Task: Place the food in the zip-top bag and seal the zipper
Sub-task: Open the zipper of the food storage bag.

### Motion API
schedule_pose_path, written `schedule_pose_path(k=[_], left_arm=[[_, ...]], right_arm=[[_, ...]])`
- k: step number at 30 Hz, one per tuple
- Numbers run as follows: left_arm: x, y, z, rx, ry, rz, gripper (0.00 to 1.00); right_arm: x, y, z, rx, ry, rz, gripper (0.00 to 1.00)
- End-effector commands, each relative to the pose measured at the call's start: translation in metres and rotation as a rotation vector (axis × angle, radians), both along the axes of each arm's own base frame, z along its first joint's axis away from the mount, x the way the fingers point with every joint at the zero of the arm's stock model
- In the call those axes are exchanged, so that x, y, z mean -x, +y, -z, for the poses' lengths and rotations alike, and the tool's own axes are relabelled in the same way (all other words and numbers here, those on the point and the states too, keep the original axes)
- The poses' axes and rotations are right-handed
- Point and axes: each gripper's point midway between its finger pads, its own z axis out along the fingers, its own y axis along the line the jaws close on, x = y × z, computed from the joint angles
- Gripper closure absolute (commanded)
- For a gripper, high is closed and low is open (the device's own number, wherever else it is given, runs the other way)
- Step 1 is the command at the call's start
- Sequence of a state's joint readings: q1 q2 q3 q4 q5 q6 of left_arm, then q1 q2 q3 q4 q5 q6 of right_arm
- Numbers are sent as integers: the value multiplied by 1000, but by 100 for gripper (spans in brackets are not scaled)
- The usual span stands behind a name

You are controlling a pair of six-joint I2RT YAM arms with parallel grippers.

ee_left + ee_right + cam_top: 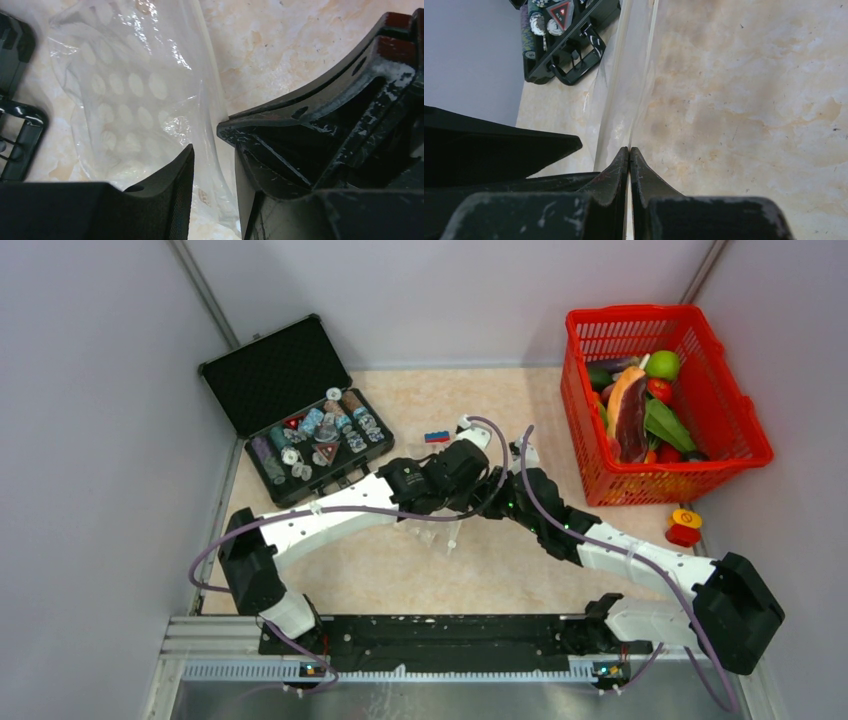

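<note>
I will next grab the zip-top bag's zipper edge (214,154) with my left gripper, beside my right gripper. This will hold the bag's opening open for putting the food in.
The clear zip-top bag (130,90) hangs crinkled above the table, and in the top view it (436,532) shows just below the two wrists at mid-table. No food shows inside it. Its whitish zipper (634,75) runs straight away from my right gripper (629,148), which is shut on that edge. My left gripper (214,150) is open, its fingers standing either side of the bag's other edge (212,75) with a gap on both sides. The right gripper's black finger sits close against it. The food (640,405) is piled in the red mesh basket (745,430) at the far right.
An open black case (300,410) of poker chips stands at the back left, and its near corner (569,45) is close to the bag. A red-and-blue brick (436,437) lies behind the wrists. A yellow-and-red toy (685,525) sits in front of the basket.
</note>
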State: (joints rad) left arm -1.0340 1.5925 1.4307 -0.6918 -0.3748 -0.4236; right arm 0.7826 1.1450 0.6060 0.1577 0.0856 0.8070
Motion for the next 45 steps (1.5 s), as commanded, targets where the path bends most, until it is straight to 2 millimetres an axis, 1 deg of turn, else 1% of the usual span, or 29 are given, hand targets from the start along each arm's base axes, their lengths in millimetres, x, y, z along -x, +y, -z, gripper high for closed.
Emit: schedule_pose_path(k=[1, 5, 9, 14, 17, 24, 29, 30, 32, 33, 37, 38, 40, 42, 45], left_arm=[[4, -15, -12, 96, -11, 42, 62], [6, -13, -3, 77, 8, 34, 62], [2, -2, 8, 6, 16, -19, 65], [-1, -1, 5, 3, -1, -26, 67], [-4, 4, 4, -19, -14, -47, 67], [-7, 5, 13, -62, -7, -55, 67], [-8, 3, 13, -70, -15, -50, 68], [-9, 4, 12, -75, -18, -54, 70], [-10, 6, 10, -79, -28, -61, 76], [-11, 7, 8, -79, -34, -63, 77], [-12, 10, -4, -66, -63, -71, 87], [-12, 11, -6, -66, -69, -73, 93], [-13, 15, -10, -73, -81, -87, 100], [-16, 22, -15, -83, -102, -113, 100], [-22, 39, -21, -123, -148, -191, 100]], right_arm=[[-8, 6, -39, -79, -73, 11, 100], [-8, 6, -40, -84, -74, 13, 100], [-8, 4, -41, -83, -77, 16, 100], [-7, 3, -42, -79, -77, 17, 100], [-7, 3, -41, -76, -76, 16, 100], [-6, 5, -44, -84, -83, 6, 100], [-6, 6, -47, -85, -86, -2, 100], [-6, 6, -46, -84, -85, 0, 100], [-7, 5, -45, -78, -85, 4, 100], [-7, 4, -43, -71, -81, 9, 100], [-9, -1, -34, -37, -71, 29, 100], [-9, -1, -31, -30, -66, 31, 100], [-9, -3, -24, -13, -53, 34, 100], [-8, -4, -17, 6, -39, 35, 100], [-9, -15, -3, 71, -13, 69, 100]])
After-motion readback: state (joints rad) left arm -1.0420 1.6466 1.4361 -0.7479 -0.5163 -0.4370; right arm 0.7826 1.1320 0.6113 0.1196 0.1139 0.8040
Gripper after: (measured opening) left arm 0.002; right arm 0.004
